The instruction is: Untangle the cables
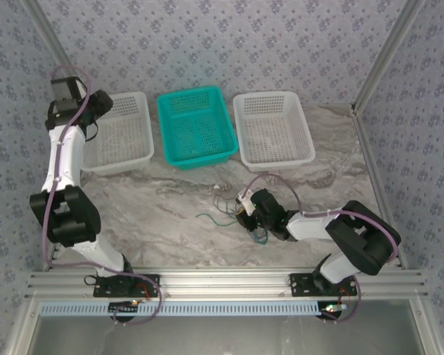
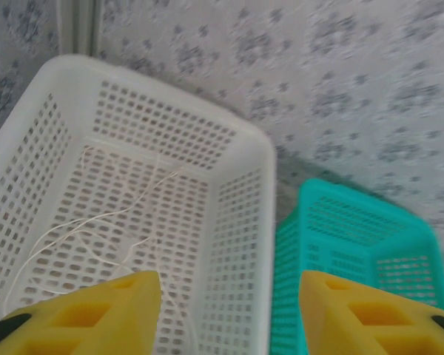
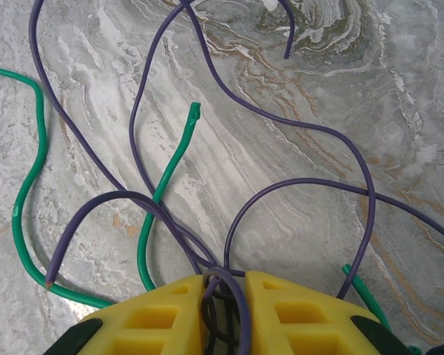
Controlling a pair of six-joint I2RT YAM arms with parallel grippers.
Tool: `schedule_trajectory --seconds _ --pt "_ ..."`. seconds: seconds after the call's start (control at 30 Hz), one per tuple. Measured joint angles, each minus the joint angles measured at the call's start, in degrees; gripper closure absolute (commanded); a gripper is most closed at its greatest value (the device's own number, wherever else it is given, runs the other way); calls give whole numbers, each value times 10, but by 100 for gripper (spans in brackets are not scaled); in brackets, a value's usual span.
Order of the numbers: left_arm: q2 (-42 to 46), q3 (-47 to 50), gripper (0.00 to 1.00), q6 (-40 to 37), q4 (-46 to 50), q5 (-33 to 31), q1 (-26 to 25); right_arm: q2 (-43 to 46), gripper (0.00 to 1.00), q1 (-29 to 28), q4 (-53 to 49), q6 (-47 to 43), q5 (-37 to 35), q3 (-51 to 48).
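I need to draw the dark purple cable free, so I should next grab it with my left gripper by its loose part outside the tangle.
Thin green and dark purple cables lie tangled on the marble table, in front of the teal basket. In the right wrist view a green cable crosses under looping dark purple cables. My right gripper is shut on a bunch of the dark cables, low on the table. My left gripper hangs open over the left white basket, with nothing between its yellow fingers. A pale thin cable lies loose on that basket's floor.
Three baskets stand in a row at the back: white, teal and white. The teal basket sits close beside the left white one. Patterned walls and a metal frame post enclose the table.
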State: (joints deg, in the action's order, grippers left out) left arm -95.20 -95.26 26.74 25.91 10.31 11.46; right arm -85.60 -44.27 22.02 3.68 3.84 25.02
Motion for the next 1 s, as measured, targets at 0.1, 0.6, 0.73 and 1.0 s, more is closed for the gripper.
schedule_trajectory --seconds 0.1,0.6,0.73,1.0 --pt "65 26 45 6 -4 24 -18 0 79 2 0 3 0 1" --pt "237 282 43 5 -21 39 -263 83 35 20 -60 11 20 45" --pt "238 331 43 31 -24 30 -317 124 35 40 -69 29 26 55" --pt "218 410 46 123 -74 32 -429 221 35 118 -116 114 13 59"
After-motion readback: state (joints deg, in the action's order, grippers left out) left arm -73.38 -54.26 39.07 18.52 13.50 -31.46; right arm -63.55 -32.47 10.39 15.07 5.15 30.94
